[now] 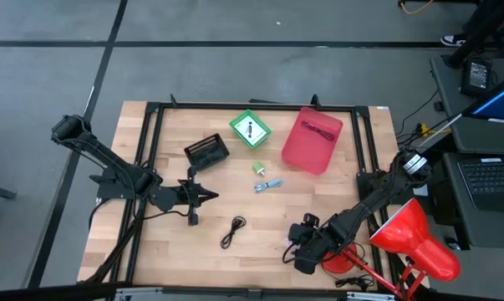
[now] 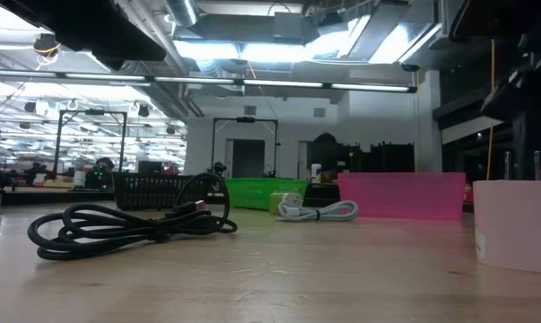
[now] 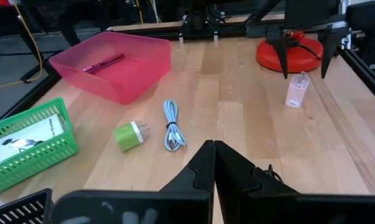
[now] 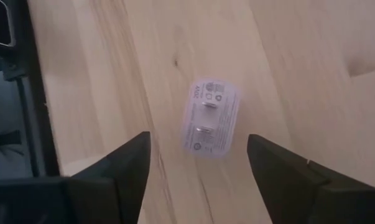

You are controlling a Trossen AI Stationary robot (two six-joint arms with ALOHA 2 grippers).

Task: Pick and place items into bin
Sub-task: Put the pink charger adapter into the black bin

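The right gripper grabs the long side edges of the pale pink charger point(image 4: 210, 118) next, leaving the charger's metal prongs free, to get it into a bin.
A small pale pink charger point(image 4: 210, 118) stands on the wood near the table's front right, its two metal prongs up. My right gripper point(image 1: 295, 244) hangs open just above it, pointing steeply down, one finger point(image 4: 122, 168) on either side and neither touching it. The pink bin point(image 1: 312, 138) sits at the far right with a thin red item point(image 3: 103, 62) inside. A green charger point(image 3: 130, 135), a blue-grey cable point(image 3: 172, 126) and a black cable point(image 1: 233, 232) lie loose on the table. My left gripper point(image 1: 211, 196) is shut and holds nothing, left of centre.
A green basket point(image 1: 250, 128) with a white card and a black basket point(image 1: 206, 151) stand at the far middle. The red desk lamp point(image 1: 414, 238) and its round base point(image 3: 293, 53) sit close to the right of my right gripper at the front right corner.
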